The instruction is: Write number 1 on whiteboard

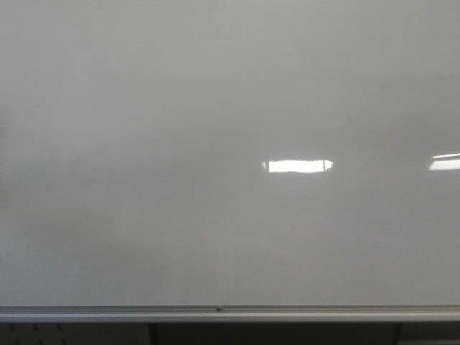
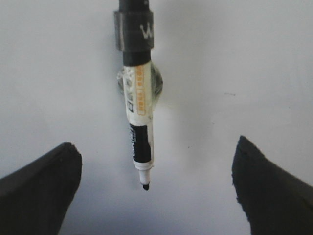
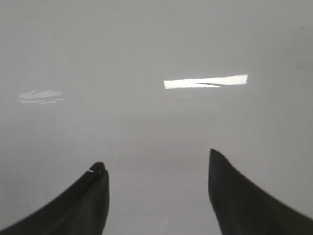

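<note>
My left gripper must move about 4 cm toward the whiteboard and about 3 cm down, to the marker's black band [image 2: 141, 143], before closing; its fingers still stop short of the marker in the left wrist view.
The whiteboard [image 1: 215, 108] fills the front view, glossy and pale grey, and no black stroke of a number 1 shows on it in any view. Neither gripper shows in the front view. In the left wrist view my left gripper [image 2: 155, 144] is open wide before the board [image 2: 244, 58]. An uncapped black-and-white marker [image 2: 139, 122] sits just beyond the fingertips without touching them, its black tip [image 2: 145, 186] pointing toward the bottom of the view and its other end in a dark cap [image 2: 134, 32]. My right gripper [image 3: 156, 159] is open and empty, facing the bare board [image 3: 146, 39].
A silver rail [image 1: 230, 313] runs along the board's lower edge, with dark space below it. Bright rectangular light reflections [image 1: 297, 166] lie on the board right of centre and at the right edge [image 1: 445, 162]; one also shows in the right wrist view [image 3: 205, 82].
</note>
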Controlling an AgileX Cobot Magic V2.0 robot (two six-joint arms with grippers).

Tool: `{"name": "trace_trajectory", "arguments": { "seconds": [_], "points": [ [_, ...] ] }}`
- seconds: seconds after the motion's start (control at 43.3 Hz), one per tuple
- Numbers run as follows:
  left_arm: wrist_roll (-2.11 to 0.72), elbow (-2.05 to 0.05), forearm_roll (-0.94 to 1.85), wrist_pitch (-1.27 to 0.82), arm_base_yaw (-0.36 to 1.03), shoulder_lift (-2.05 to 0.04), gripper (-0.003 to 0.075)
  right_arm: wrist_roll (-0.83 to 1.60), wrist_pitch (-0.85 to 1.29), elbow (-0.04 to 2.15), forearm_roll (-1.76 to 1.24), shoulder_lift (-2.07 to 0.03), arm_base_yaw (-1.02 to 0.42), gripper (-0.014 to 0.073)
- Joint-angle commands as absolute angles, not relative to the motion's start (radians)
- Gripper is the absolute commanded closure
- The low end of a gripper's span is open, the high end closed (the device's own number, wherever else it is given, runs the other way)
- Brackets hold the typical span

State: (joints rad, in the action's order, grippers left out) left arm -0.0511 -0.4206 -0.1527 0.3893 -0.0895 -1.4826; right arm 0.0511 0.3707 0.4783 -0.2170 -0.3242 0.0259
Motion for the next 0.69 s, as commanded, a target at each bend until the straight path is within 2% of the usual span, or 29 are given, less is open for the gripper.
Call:
{"name": "trace_trajectory", "arguments": {
  "seconds": [0.0,0.208,0.485,0.67],
  "points": [
    [-0.052,-0.468,-0.147,0.493,-0.107,-1.526,0.0114,0.053,0.285,0.512,-0.217,-0.34,0.026,0.012],
    [-0.052,-0.5,-0.149,0.52,-0.114,-1.617,0.0114,0.053,0.286,0.512,-0.217,-0.34,0.026,0.012],
    [-0.052,-0.5,-0.17,0.59,-0.114,-1.634,0.0115,0.053,0.286,0.512,-0.217,-0.34,0.026,0.012],
    [-0.052,-0.502,-0.173,0.603,-0.114,-1.639,0.0169,0.053,0.286,0.512,-0.217,-0.34,0.026,0.012]
  ]
}}
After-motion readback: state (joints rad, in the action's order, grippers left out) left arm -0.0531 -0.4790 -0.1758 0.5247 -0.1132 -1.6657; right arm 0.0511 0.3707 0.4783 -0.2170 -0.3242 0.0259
